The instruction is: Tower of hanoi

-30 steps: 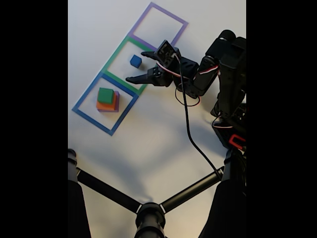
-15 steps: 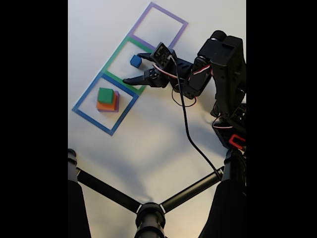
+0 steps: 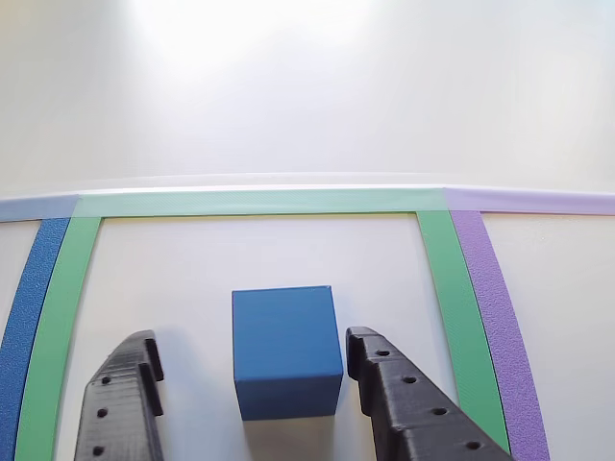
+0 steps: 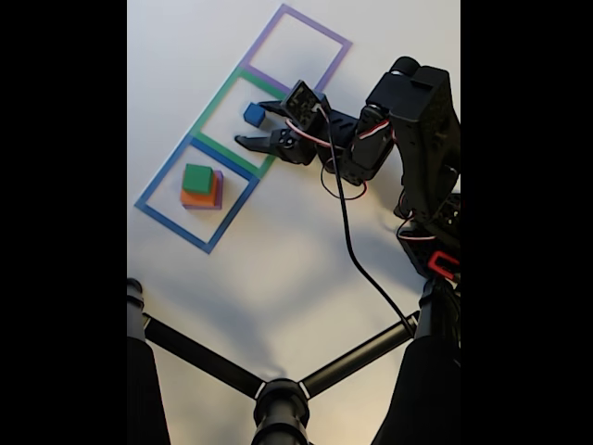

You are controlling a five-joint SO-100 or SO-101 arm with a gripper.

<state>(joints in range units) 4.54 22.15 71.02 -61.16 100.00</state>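
My gripper should next shift the tower's smallest piece out of the green tape square, so it needs to grab the blue cube by its two opposite sides.
A small blue cube rests on the white table inside the green tape square. My gripper is open and straddles it. In the wrist view, a black finger stands to its left with a wide gap to the cube and another finger to its right with a thin gap. In the fixed view, a stack with a green block on an orange one on a purple one sits in the blue tape square.
A purple tape square lies beyond the green one. The arm's body and its black cable occupy the right of the fixed view. Black stand legs cross the bottom.
The gripper has advanced toward the blue cube and its jaws have narrowed, so they now flank the cube. The cube and the stack have not moved.
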